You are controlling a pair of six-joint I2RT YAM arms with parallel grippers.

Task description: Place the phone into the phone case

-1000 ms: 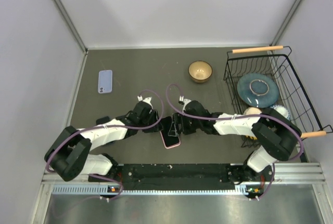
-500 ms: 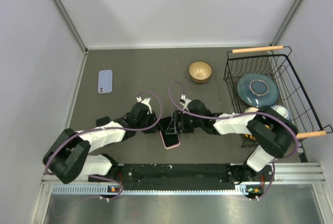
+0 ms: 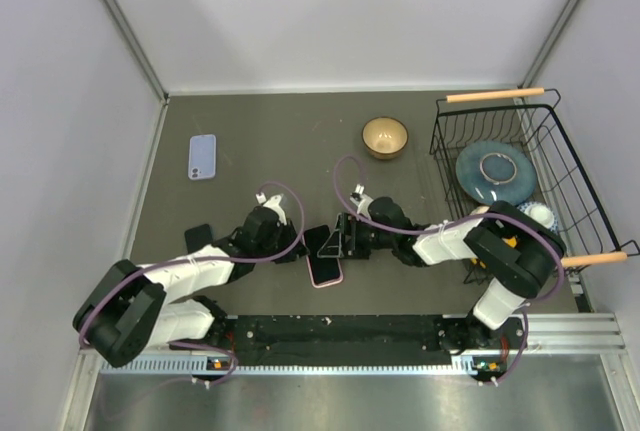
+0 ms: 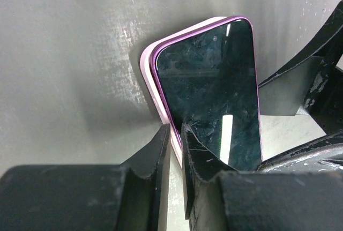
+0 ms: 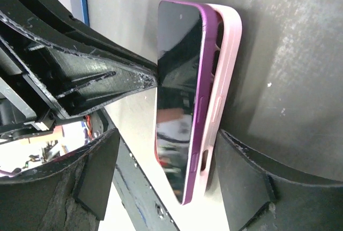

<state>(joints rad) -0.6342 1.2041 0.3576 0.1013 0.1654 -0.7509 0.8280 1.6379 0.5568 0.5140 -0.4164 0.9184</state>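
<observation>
The phone and case [image 4: 151, 83] would be caught if my right gripper closed, and it needs to close: its fingers reach past their near edge [image 4: 259, 117] along both sides.
A purple phone [image 3: 325, 271] with a dark screen lies tilted on a pink case, near the table's front middle. In the left wrist view the phone [image 4: 214, 81] rests over the case [image 4: 151, 83], whose rim shows along its left side. My left gripper [image 4: 176, 129] is pinched on that left edge of the phone and case, and shows in the top view [image 3: 303, 247]. In the right wrist view the phone [image 5: 174, 81] stands partly out of the case [image 5: 225, 65]. My right gripper [image 5: 169, 134] is open and straddles both, one finger against the case's back; it shows in the top view [image 3: 338, 243].
A light blue phone or case [image 3: 202, 156] lies at the back left. A tan bowl [image 3: 385, 136] stands at the back middle. A black wire basket [image 3: 575, 186] at the right holds a blue plate [image 3: 497, 173]. A small black item [image 3: 197, 237] lies by the left arm.
The left arm has drawn a little toward the near edge, both elbows moving left. The phone and case have shifted slightly left. Both grippers stay at the phone.
</observation>
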